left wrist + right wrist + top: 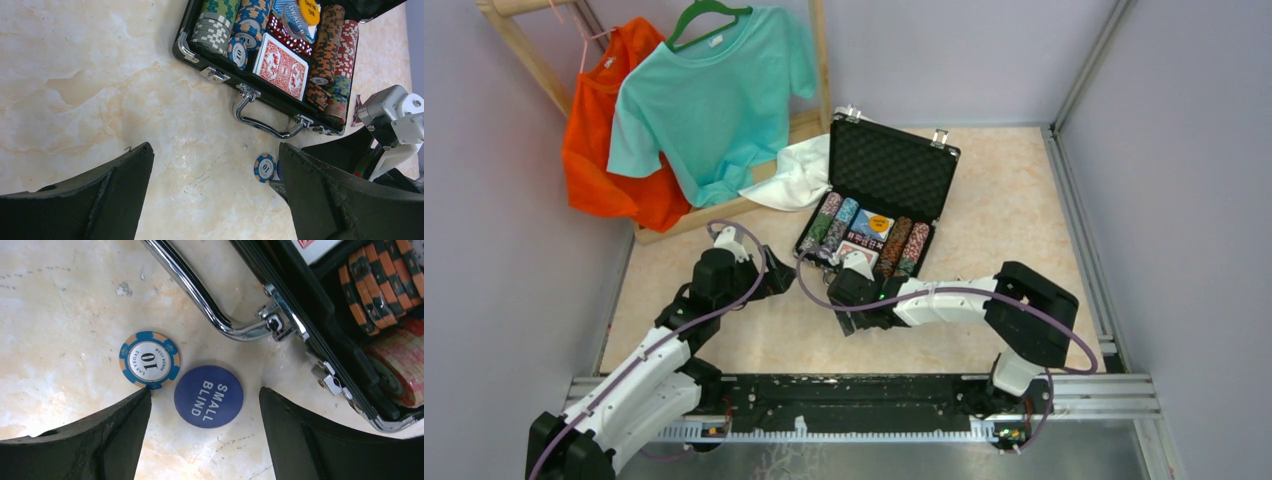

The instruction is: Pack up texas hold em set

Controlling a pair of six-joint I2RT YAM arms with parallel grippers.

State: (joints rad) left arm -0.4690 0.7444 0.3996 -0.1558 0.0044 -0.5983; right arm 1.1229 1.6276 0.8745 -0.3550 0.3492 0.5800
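Both fingers are down at the tabletop, level with the flat SMALL BLIND button, so my right gripper needs to close on the button.
The black case point(944, 158) of the texas hold em set lies open, lid up, with rows of chips point(834, 222) inside. In the left wrist view its rim point(182, 47) holds chip rows point(215, 27), a red card deck point(281, 67), red dice point(280, 32) and round buttons point(309, 11). In front of the chrome handle point(200, 295), a blue "10" chip point(149, 360) and a blue "SMALL BLIND" button point(208, 396) lie flat on the table. My right gripper point(205, 391) is open, its fingers either side of the button. My left gripper point(215, 146) is open over bare table, left of the chip point(264, 167).
A white cloth point(799, 175) lies against the case's left side. Behind it a wooden rack holds a teal shirt point(709, 100) and an orange shirt point(609, 140). Grey walls close the table on three sides. The arms' black rail point(864, 400) runs along the near edge.
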